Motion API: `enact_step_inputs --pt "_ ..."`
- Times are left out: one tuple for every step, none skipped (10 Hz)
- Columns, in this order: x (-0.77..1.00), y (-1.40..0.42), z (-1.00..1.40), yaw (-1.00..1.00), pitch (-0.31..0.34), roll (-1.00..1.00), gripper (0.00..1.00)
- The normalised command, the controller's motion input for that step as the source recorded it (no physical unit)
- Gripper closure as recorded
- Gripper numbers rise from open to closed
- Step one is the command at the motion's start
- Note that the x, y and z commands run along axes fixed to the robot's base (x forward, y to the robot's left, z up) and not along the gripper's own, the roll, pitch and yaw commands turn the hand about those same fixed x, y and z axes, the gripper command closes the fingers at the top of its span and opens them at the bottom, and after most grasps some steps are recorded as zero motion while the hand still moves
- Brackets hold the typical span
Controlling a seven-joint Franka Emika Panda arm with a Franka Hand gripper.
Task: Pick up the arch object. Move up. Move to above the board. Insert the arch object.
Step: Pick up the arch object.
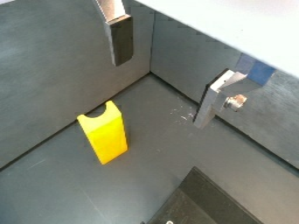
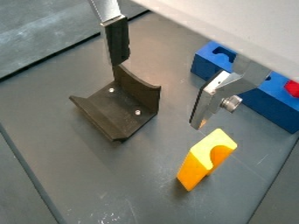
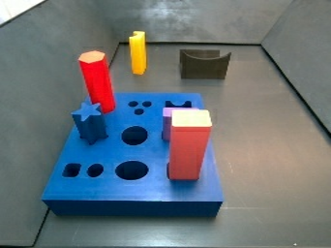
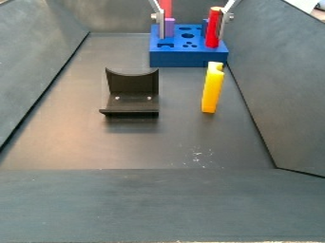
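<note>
Next, my gripper grabs the yellow-orange post by its upper part [image 3: 137,42] [image 1: 101,121] to insert the post into the blue board.
The arch object is a slim yellow-orange post standing upright on the grey floor, apart from the board, in both side views [image 3: 137,52] [image 4: 212,87] and in both wrist views [image 1: 105,133] [image 2: 204,160]. The board is a thick blue block with many cut-out holes [image 3: 116,184] [image 4: 178,57] [image 2: 251,87]. My gripper [image 1: 163,92] [image 2: 158,94] is open and empty, well above the floor, with the post off to one side of the jaws and lower. The gripper shows at the top of the second side view.
The dark fixture [image 2: 117,109] [image 3: 203,64] [image 4: 131,93] stands on the floor beside the post. A red hexagonal post [image 3: 96,82], a red square block [image 3: 189,145] and a blue star [image 3: 88,114] stand in the board. Grey walls enclose the floor.
</note>
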Motion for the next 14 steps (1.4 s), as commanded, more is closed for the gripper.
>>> enact_step_inputs --pt "-0.01 0.00 0.00 -0.02 -0.001 0.00 0.00" --pt "-0.45 -0.15 -0.39 -0.17 -0.161 0.00 0.00" --pt "-0.74 -0.23 -0.86 -0.24 -0.171 0.00 0.00" --pt "-0.71 -0.21 -0.91 -0.33 -0.150 -0.04 0.00" --pt "-0.71 -0.01 -0.84 -0.40 -0.123 -0.01 0.00" --pt "-0.59 -0.02 -0.74 -0.41 -0.084 -0.03 0.00" --pt "-0.23 -0.08 -0.67 -0.30 -0.106 -0.13 0.00" --pt "0.00 -0.12 -0.67 -0.21 -0.090 -0.13 0.00" --pt "0.00 -0.15 -0.64 -0.14 -0.051 -0.12 0.00" --pt "0.00 -0.13 -0.69 -0.13 -0.036 -0.11 0.00" --pt "0.00 -0.11 -0.76 -0.11 -0.016 -0.04 0.00" --pt "-0.02 -0.07 -0.73 -0.07 -0.027 0.00 0.00" --pt "-0.03 0.00 -0.31 0.00 -0.104 -0.18 0.00" --pt "0.00 0.00 -0.09 0.00 -0.046 -0.10 0.00"
